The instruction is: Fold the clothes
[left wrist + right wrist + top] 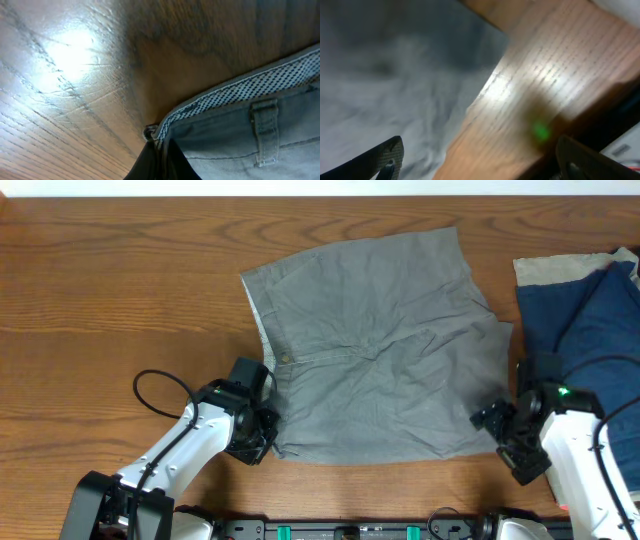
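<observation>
My right gripper isn't ready to close on the hem yet. Its fingers are on both sides of the hem in the right wrist view, but they are above it, so it needs to first go down.
The grey shorts [385, 350] lie spread flat on the wooden table [120, 290], waistband to the left, legs to the right. My left gripper [268, 442] is at the near left corner, shut on the waistband corner; the left wrist view shows the dotted paler lining [240, 92] and a belt loop [265, 130] with the fingers [162, 160] pinched on the edge. My right gripper [497, 430] is at the near right hem, open; in the right wrist view its fingers [480, 160] straddle the blurred cloth edge [395, 90] and bare wood.
A navy blue garment [590, 320] lies on a beige cloth [550, 270] at the right edge, just beyond my right arm. The near table edge runs some way in front of both grippers, with bare wood between.
</observation>
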`<state>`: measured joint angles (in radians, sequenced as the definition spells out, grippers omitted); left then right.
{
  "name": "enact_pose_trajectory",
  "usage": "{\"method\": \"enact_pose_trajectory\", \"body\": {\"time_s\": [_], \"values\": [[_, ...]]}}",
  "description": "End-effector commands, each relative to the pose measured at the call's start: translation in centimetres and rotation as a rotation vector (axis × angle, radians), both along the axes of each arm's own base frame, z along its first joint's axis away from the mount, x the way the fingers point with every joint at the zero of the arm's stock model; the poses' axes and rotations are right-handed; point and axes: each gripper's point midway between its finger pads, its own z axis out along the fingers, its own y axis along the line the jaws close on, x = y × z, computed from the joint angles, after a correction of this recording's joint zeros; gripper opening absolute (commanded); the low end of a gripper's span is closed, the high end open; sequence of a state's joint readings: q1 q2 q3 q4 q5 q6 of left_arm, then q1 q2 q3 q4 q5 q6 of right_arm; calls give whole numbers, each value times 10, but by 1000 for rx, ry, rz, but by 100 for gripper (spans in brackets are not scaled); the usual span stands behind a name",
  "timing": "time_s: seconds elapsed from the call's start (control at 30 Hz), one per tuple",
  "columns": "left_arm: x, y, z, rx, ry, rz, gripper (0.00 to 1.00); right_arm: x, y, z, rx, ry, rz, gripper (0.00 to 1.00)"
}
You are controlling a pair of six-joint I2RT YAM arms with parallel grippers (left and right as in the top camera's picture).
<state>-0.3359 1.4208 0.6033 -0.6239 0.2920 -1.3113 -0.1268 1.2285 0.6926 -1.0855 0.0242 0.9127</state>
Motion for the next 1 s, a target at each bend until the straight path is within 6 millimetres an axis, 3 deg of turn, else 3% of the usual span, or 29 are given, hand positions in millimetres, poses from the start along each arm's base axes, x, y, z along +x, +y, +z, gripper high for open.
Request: {"method": "enact_pose_trajectory", "body": {"time_s": [0.0,0.17,0.33,0.73,0.97], "values": [[-2,16,-6,74,-12,-49,6,-8,-5,-18,-36,5,-90,95],[-6,17,-6,79,1,-70,6,8,-11,-37,-63,-98,-128,92],[-7,17,-6,78,-4,-107,6,17,-17,-40,-98,-146,-142,86],[-6,17,-6,70,-38,-273,6,3,-27,-52,-163,-120,-197,75],[-6,17,-6,71,-38,-273,6,-5,-26,-65,-163,-127,-231,50]]}}
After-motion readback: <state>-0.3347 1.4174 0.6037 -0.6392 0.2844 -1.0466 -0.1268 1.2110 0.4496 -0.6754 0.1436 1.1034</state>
